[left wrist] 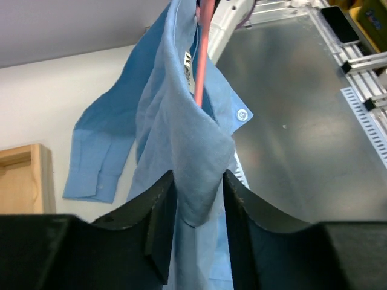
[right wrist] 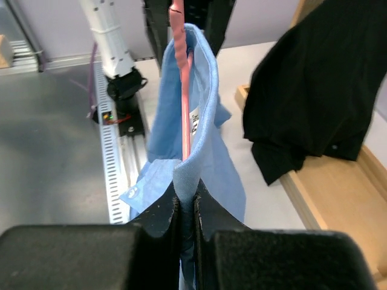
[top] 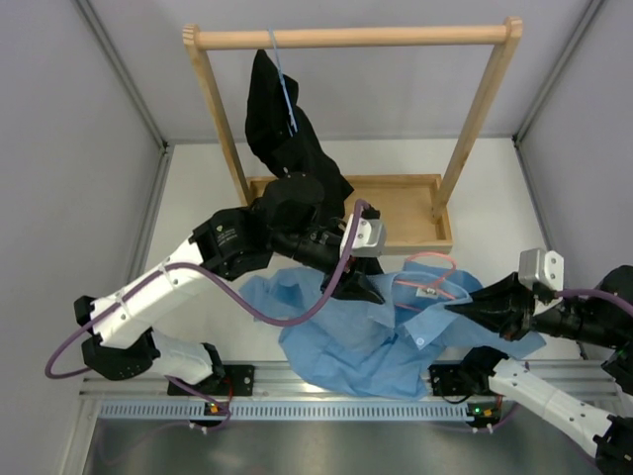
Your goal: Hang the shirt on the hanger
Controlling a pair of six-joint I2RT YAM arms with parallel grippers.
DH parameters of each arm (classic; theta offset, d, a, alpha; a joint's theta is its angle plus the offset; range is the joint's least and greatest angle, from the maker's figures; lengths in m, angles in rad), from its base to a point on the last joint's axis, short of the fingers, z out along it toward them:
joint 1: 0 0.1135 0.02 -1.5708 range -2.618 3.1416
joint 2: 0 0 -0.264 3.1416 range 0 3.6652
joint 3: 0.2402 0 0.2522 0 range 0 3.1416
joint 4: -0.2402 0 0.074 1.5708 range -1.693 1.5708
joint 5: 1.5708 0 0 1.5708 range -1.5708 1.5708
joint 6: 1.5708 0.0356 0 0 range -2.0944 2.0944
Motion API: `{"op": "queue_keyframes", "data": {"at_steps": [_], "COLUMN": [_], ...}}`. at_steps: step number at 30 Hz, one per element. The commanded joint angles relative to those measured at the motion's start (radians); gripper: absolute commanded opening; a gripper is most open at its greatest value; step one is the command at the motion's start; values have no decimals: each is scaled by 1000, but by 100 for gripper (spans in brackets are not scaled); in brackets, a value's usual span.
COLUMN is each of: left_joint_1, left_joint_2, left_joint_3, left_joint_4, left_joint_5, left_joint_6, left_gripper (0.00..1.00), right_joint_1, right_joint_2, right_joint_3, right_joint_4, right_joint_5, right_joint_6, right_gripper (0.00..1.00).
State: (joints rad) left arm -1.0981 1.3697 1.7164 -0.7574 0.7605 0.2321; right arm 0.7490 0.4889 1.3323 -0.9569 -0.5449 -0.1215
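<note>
If I lifted my right gripper now, the light blue shirt (top: 346, 346) would rise with the pink hanger inside its collar: my fingers pinch the hanger's arm (top: 462, 306) through the cloth.
The light blue shirt (top: 346, 346) lies crumpled on the table between my two arms, its collar lifted. The pink hanger (top: 435, 256) runs inside the raised collar, its hook toward the rack. My left gripper (top: 364, 289) is at the collar's left end. In the left wrist view its jaws (left wrist: 198, 175) stand apart with a loose fold of the shirt (left wrist: 163, 121) hanging between them, below the hanger (left wrist: 202, 60). My right gripper (top: 453, 309) is shut on the collar's other end. The right wrist view shows its jaws (right wrist: 186, 196) pinching the hanger (right wrist: 181, 78)'s arm through the shirt (right wrist: 208, 90).
A wooden rack (top: 356, 38) stands at the back on a wooden tray base (top: 406, 203). A black shirt (top: 282, 129) hangs from it on a light-blue hanger (top: 287, 89), close behind my left arm. A slotted rail (top: 297, 408) runs along the near edge.
</note>
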Motion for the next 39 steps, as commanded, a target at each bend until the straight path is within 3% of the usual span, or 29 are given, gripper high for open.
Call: {"op": "queue_keyframes", "data": {"at_steps": [1,2,3,6,9,15,17,20,24,31,35,39], "left_joint_1": [3,3,3,4,3,3,1,3,3,3,3,3], "left_joint_2": [-60,-81,-93,-132,-173,-306,-377,-460,-546,-627,-673,-698], "left_joint_3": [11,0,-11,-31,-31,-60,-84,-139,-244,-356,-472,-573], "left_joint_4": [113,159,185,231,233,233,233,231,210,113,98,92], "left_joint_5": [-130,-177,-281,-413,-500,-716,-844,-1026,-1163,-1245,-1216,-1216], "left_joint_6": [-45,-62,-92,-135,-155,-217,-228,-309,-339,-376,-379,-366], "left_gripper": [44,68,71,92,98,98,98,98,98,98,98,98], "right_joint_1": [7,7,7,9,10,16,29,56,96,205,263,268], "right_joint_2": [7,2,-4,5,33,80,96,125,177,309,394,460], "right_joint_3": [64,82,93,139,202,370,458,580,712,998,996,1021], "right_joint_4": [53,55,53,18,-48,-163,-193,-241,-281,-330,-301,-188], "right_joint_5": [139,181,259,370,427,545,586,625,697,899,962,1124], "right_joint_6": [22,34,54,83,82,79,82,98,114,158,142,70], "right_gripper": [0,0,0,0,0,0,0,0,0,0,0,0]}}
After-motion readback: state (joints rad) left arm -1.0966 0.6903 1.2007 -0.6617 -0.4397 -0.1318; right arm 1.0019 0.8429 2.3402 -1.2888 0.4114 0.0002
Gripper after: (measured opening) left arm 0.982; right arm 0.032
